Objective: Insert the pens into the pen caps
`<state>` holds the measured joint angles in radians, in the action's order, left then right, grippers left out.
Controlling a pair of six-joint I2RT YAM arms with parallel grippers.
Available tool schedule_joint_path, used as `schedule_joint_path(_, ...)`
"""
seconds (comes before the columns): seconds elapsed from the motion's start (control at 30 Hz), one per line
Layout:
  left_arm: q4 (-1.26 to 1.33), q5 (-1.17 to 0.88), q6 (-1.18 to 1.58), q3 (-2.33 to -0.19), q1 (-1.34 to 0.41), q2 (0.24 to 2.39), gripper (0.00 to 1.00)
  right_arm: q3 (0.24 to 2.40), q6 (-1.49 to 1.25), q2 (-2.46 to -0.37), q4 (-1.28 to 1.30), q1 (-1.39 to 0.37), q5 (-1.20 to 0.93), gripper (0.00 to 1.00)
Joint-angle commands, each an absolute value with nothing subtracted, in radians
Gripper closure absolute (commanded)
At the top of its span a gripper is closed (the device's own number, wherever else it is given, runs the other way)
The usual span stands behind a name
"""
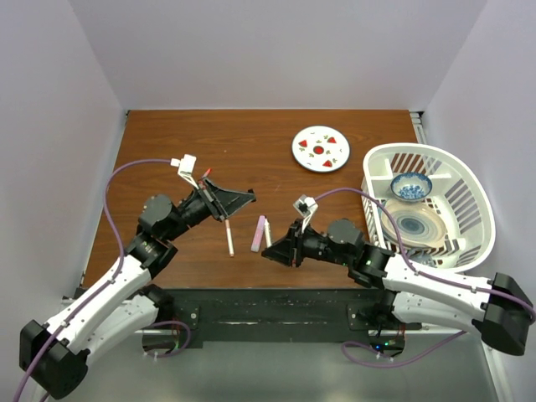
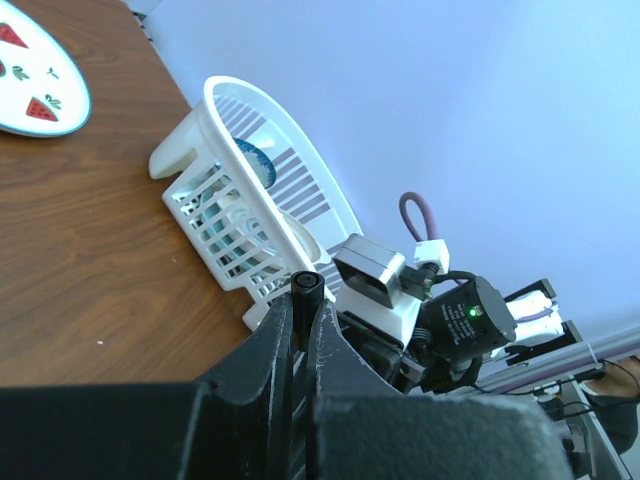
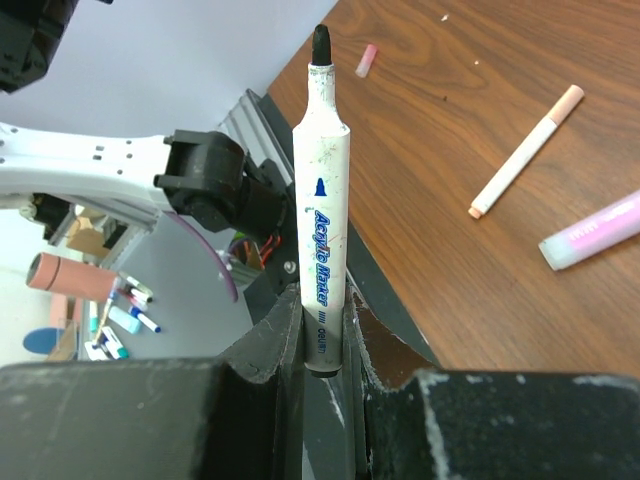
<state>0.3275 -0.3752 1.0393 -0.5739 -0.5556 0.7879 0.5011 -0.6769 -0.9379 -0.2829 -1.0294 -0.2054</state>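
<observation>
My left gripper should keep hold of the black cap and lower it about 5 cm until it is over the white marker's end point(image 1: 267, 223) before letting go, because there is a gap between that end and the cap's rim.
My right gripper point(image 3: 322, 320) is shut on a white marker with a black tip point(image 3: 320, 200), which stands up out of the jaws. In the top view this gripper point(image 1: 270, 249) holds the marker point(image 1: 267, 232) just right of a thick pale pink marker point(image 1: 259, 233) lying on the table. A thin white pen point(image 1: 229, 239) lies to the left. Both lying pens show in the right wrist view, the thin one point(image 3: 525, 152) and the pink one point(image 3: 590, 232), with a tiny pink cap point(image 3: 367, 60) farther off. My left gripper point(image 1: 247, 198) point(image 2: 300, 305) is shut on a short black cap point(image 2: 306, 290), closed end outward.
A round white plate with red marks point(image 1: 321, 148) lies at the back. A white basket point(image 1: 469, 188) at the right holds a blue bowl point(image 1: 411, 185) and a plate. The basket point(image 2: 230, 190) and my right arm's wrist point(image 2: 375, 275) face the left gripper.
</observation>
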Motion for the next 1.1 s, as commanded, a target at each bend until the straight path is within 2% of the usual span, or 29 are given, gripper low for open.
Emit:
schedule_joint_path(0.0,0.400,-0.414,1.051,-0.554,-0.558,0.778,1.00,0.543,-0.704,-0.965,-0.394,-1.038,-0.219,1.00)
schedule_joint_path(0.43,0.491,-0.466,1.086,-0.476,-0.560,0.816,1.00,0.572,-0.707,-0.997,-0.382,-1.049,-0.210,1.00)
schedule_joint_path(1.07,0.436,-0.448,1.075,-0.479,-0.568,0.793,1.00,0.568,-0.729,-1.026,-0.408,-1.069,-0.206,1.00)
